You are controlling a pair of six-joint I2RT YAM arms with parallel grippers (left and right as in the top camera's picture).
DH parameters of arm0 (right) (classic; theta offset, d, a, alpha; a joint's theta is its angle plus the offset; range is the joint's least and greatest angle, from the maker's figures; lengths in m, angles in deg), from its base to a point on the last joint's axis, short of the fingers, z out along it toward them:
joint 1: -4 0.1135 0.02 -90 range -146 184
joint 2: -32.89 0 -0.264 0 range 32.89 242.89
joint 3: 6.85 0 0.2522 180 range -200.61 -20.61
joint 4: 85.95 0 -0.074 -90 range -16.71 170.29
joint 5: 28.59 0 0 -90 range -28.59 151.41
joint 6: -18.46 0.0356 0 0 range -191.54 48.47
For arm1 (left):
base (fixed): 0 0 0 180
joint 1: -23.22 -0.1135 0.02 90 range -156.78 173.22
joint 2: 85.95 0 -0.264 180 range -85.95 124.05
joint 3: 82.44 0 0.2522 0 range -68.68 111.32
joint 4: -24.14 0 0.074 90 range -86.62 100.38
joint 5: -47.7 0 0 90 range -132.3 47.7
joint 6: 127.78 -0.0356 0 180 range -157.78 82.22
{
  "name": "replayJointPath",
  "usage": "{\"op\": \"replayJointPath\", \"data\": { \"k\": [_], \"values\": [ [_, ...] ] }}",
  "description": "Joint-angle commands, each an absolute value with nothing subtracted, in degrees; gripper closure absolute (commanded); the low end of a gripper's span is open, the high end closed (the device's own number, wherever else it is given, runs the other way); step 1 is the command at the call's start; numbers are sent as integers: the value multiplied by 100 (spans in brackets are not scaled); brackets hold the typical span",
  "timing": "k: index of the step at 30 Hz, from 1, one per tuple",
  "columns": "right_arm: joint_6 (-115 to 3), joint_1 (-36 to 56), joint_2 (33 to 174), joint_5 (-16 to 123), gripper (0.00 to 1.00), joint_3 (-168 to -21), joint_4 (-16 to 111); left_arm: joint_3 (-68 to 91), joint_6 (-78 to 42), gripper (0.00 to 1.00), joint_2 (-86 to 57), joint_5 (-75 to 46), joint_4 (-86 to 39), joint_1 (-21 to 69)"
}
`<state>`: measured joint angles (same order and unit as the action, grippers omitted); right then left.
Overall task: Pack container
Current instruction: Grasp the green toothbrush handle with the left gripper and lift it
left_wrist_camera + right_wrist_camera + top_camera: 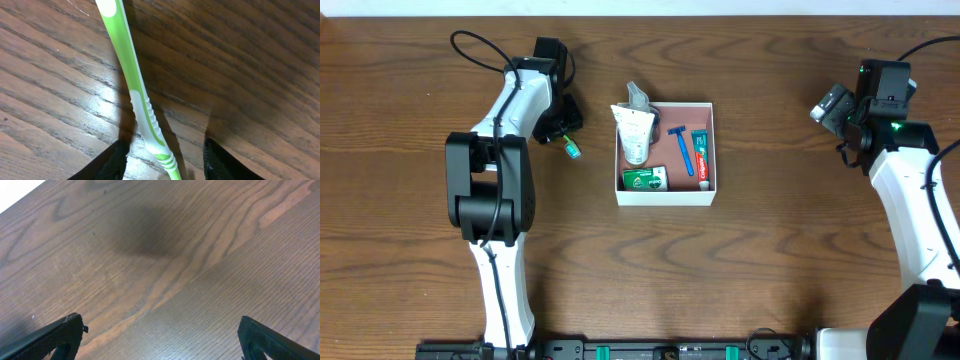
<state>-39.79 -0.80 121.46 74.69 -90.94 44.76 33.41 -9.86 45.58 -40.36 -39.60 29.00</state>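
Observation:
I need to close my left gripper on the neck now, because the ribbed neck [159, 148] of the toothbrush [137, 95] is between both fingers and closing would hold it.
The container [665, 196], a shallow white-walled box with a reddish-brown floor, stands at the table's middle. It holds a white pouch [635, 133], a blue razor [680, 147], a toothpaste tube [701, 160] and a green box [644, 179]. My left gripper [561, 124] is down at the table left of the container. It is open, with a green and white toothbrush [137, 95] lying on the wood between its fingers [166, 146]. The toothbrush end shows in the overhead view [571, 149]. My right gripper [833, 106] is open and empty over bare wood [160, 322] at the far right.
The table is dark brown wood [740, 270]. Its far edge runs along the top of the overhead view. The left arm's cable [480, 45] loops near the far left.

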Motion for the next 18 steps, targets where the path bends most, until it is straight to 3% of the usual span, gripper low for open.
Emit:
{"op": "replayJointPath", "data": {
  "k": [1,5,18],
  "values": [
    [-4053,-130,12172,7487,1,-9111,4470,3280,-938,60,4826,-3794,-4032,2902],
    [-4053,-130,12172,7487,1,-9111,4470,3280,-940,71,4826,-3671,-4126,2902],
    [-4053,-130,12172,7487,1,-9111,4470,3280,-962,86,4826,-3645,-4240,2902]
  ]
}}
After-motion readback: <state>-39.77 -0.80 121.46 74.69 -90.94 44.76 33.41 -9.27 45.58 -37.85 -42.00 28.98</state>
